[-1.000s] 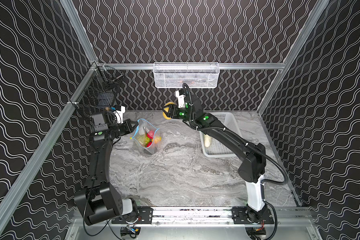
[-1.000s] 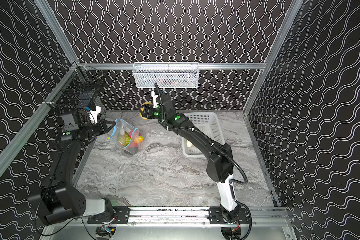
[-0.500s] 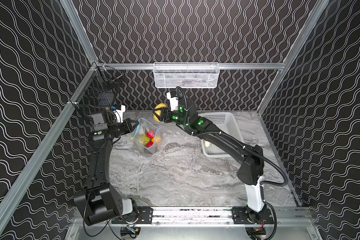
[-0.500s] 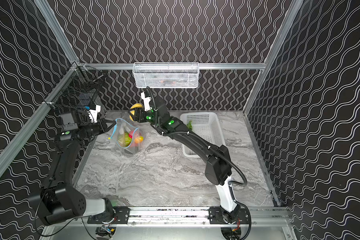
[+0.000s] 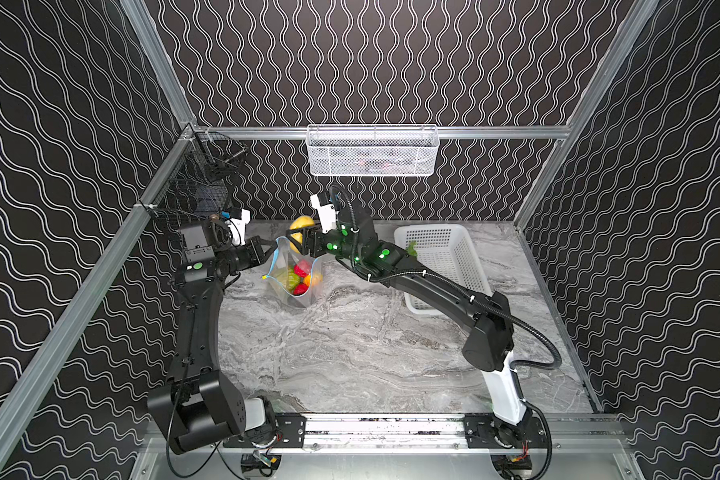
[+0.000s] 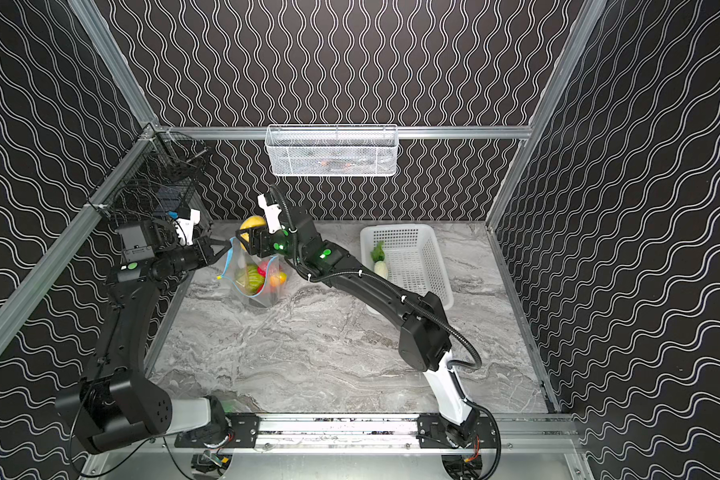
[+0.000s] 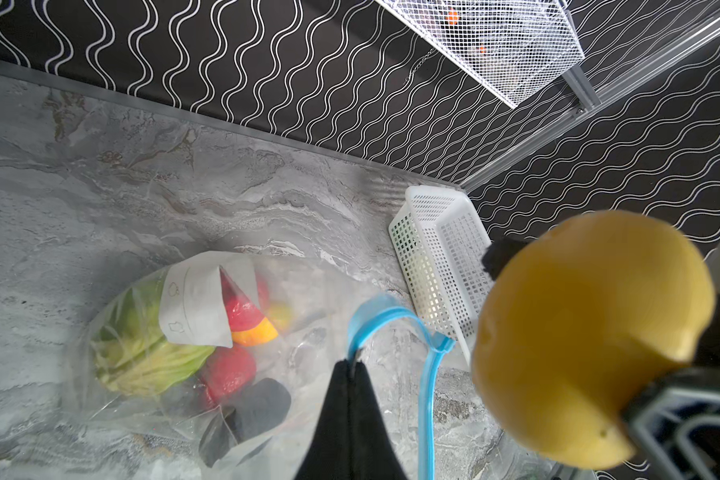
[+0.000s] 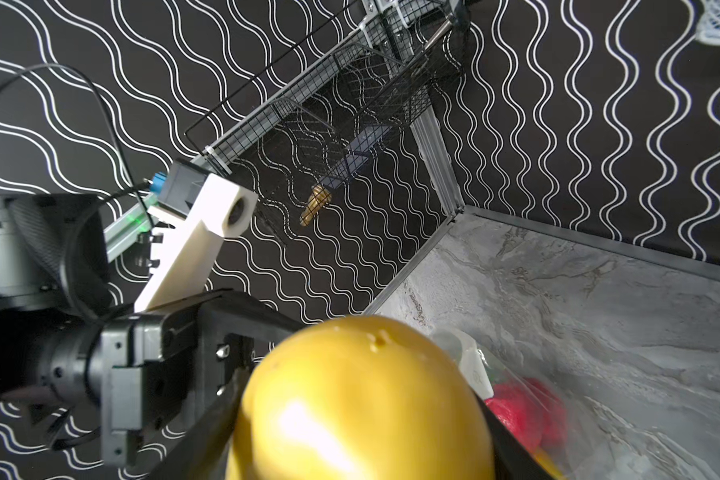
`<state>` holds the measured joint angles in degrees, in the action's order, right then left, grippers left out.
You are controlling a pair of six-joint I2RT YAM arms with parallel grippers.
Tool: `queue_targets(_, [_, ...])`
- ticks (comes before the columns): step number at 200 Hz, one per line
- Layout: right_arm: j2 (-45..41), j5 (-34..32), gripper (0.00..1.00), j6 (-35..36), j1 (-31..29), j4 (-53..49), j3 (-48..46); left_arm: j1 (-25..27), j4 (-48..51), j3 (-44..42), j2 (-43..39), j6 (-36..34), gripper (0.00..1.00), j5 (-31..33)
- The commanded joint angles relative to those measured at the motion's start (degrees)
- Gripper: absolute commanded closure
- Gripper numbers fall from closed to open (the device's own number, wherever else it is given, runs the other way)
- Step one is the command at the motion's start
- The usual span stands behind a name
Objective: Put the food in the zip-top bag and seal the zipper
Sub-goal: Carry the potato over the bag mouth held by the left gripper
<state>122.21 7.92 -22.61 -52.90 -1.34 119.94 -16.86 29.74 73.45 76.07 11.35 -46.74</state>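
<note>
I need to keep holding the yellow potato-like food (image 5: 302,224) with my right gripper and should lower it about 6 cm first, before letting go. It hangs right above the bag's open mouth, so it would drop from higher than it needs to if I opened that gripper now.
The clear zip-top bag (image 5: 298,286) (image 6: 262,291) stands at the back left with its mouth open. My left gripper (image 5: 272,251) (image 6: 227,248) (image 7: 352,365) is shut on the blue zipper (image 7: 427,395) rim, holding it up. Inside lie a green cabbage (image 7: 142,353), red fruits (image 7: 229,370), an orange-red piece (image 7: 252,336) and a dark piece (image 7: 262,407). My right gripper (image 5: 301,241) (image 6: 250,241) (image 8: 358,436) is shut on the yellow potato-like food (image 5: 302,224) (image 6: 253,224) (image 8: 362,403), right above the bag's mouth. A white radish (image 6: 381,268) lies in the white basket (image 6: 429,266).
The white perforated basket (image 5: 454,266) sits at the back right of the marble table. A white wire basket (image 5: 371,151) hangs on the back wall and a black wire basket (image 5: 208,183) on the left rail. The right arm stretches across the table's middle.
My right gripper has carried the yellow food leftwards from near the back wall's middle to just over the bag's mouth. The left gripper has kept its hold on the rim.
</note>
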Motion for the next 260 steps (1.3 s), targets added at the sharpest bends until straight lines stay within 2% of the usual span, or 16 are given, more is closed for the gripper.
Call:
queue_targets(1, [0.8, -1.3, 0.64, 3.6, -1.1, -0.1, 1.1, -0.1, 1.0, 1.1, 0.2, -1.9, 1.00, 0.1])
queue_targets(118, [1.4, -7.6, 0.59, 12.9, -4.0, -3.7, -0.9, -0.1, 3.9, 4.2, 1.6, -3.2, 1.00, 1.0])
queue_targets(153, [3.5, -13.1, 0.57, 17.7, -5.4, -7.2, 2.0, -0.1, 4.0, 5.0, 2.1, -2.7, 1.00, 0.5])
queue_targets(199, [4.7, -15.5, 0.55, 17.6, -5.6, -8.2, 4.0, 0.0, 5.6, 7.3, 3.4, -3.1, 1.00, 1.5])
queue_targets(260, [5.1, -15.5, 0.27, 18.4, -5.7, -8.0, 4.9, -0.1, 5.7, 7.9, 3.6, -2.8, 1.00, 1.3])
